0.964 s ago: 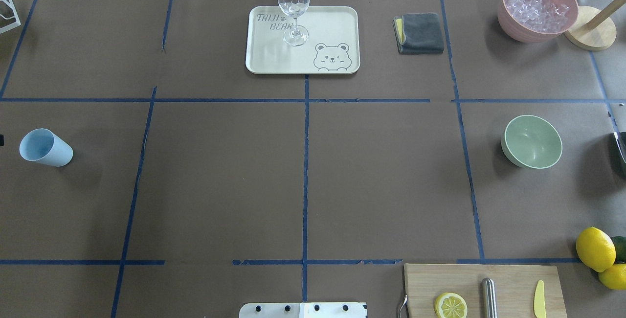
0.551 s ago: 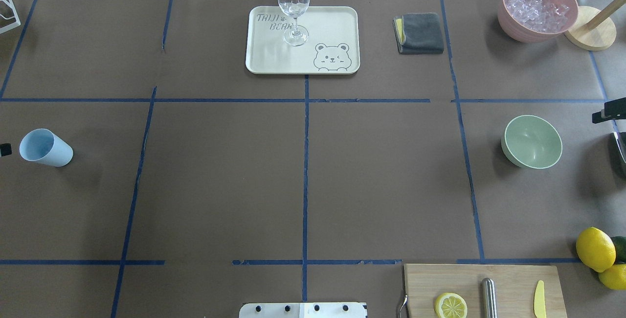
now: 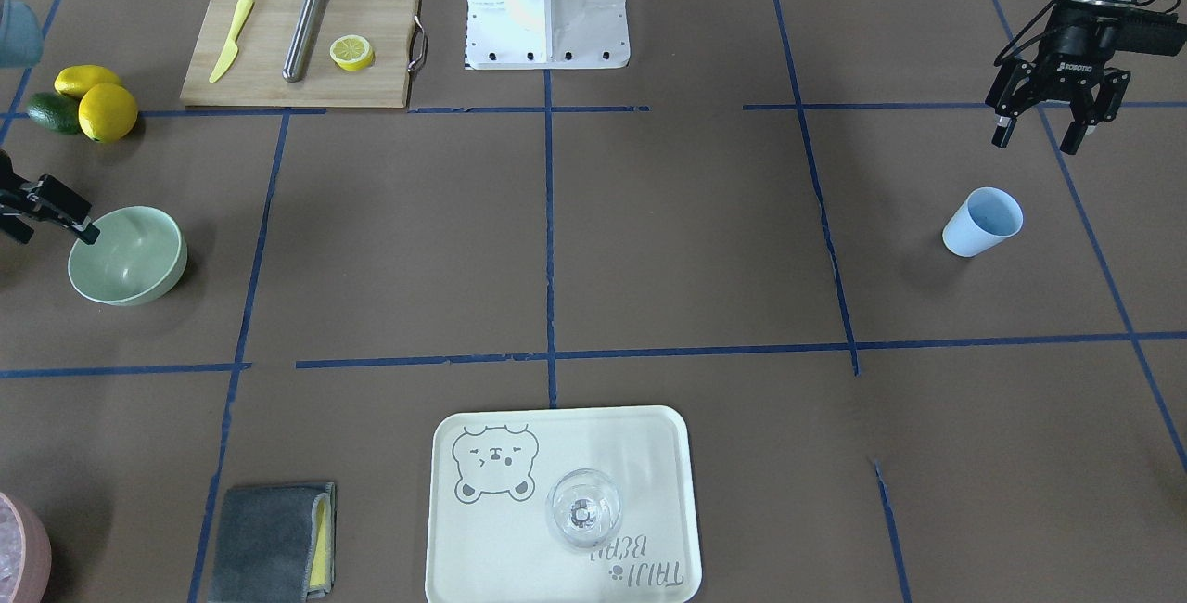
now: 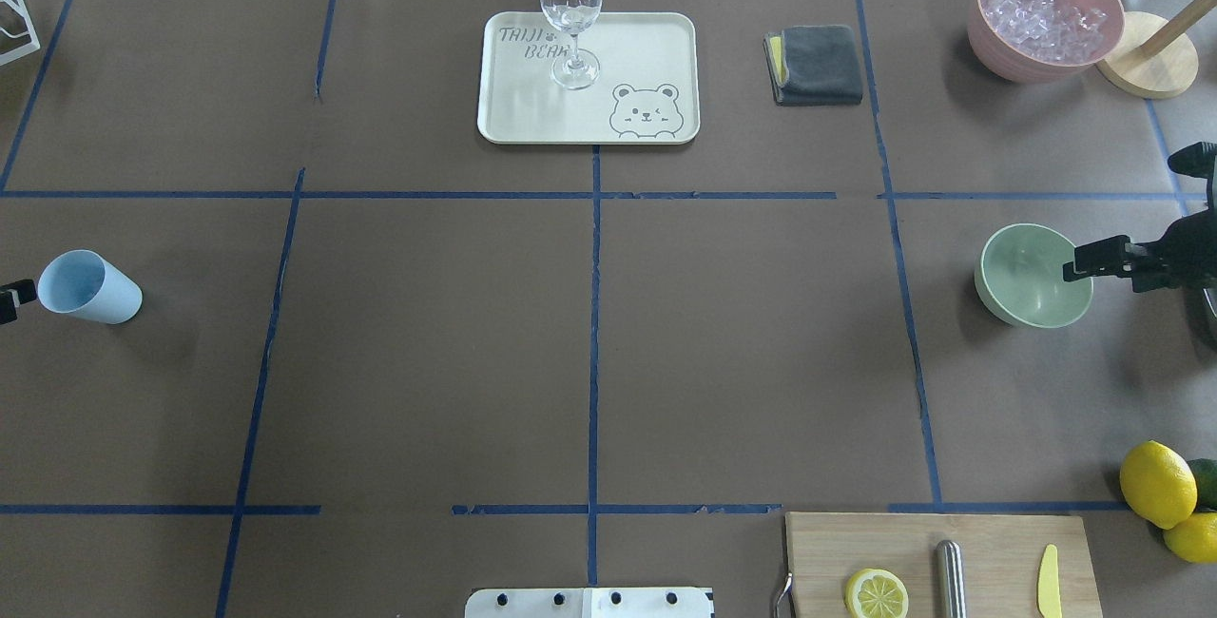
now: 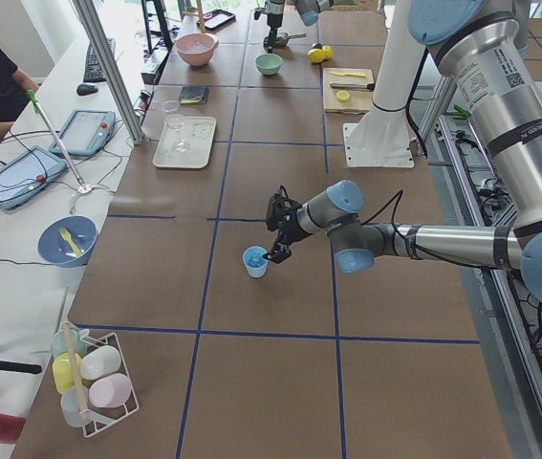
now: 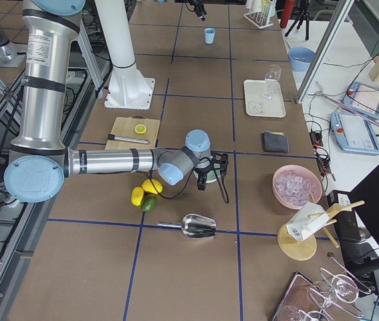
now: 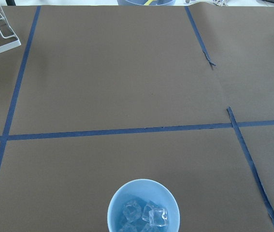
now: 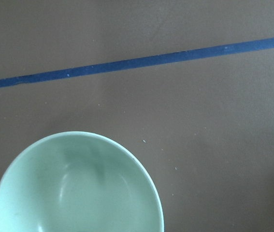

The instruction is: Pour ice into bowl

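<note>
Next, the left gripper grabs the light blue cup around its upright side (image 3: 966, 235), since loose ice cubes lie inside the open cup.
The blue cup (image 4: 87, 287) stands upright at the table's left side. It holds a few clear ice cubes (image 7: 146, 215), seen from above in the left wrist view. My left gripper (image 3: 1036, 141) is open and empty. It hovers just beside the cup (image 3: 981, 223), on the robot's side of it. The mint-green bowl (image 4: 1033, 276) sits empty at the right. My right gripper (image 3: 54, 230) is open and empty. One of its fingers (image 4: 1093, 261) reaches over the bowl's outer rim. The bowl fills the lower left of the right wrist view (image 8: 76, 186).
A pink bowl (image 4: 1044, 14) full of ice stands at the back right beside a wooden stand (image 4: 1150, 55). A tray (image 4: 656, 43) with a wine glass (image 4: 570, 14) and a grey cloth (image 4: 816, 64) are at the back. A cutting board (image 4: 989, 551) and lemons (image 4: 1158, 483) are at the near right.
My right gripper has come in from the table's right edge to the bowl's outer rim. My left gripper's tip has moved closer to the blue cup.
</note>
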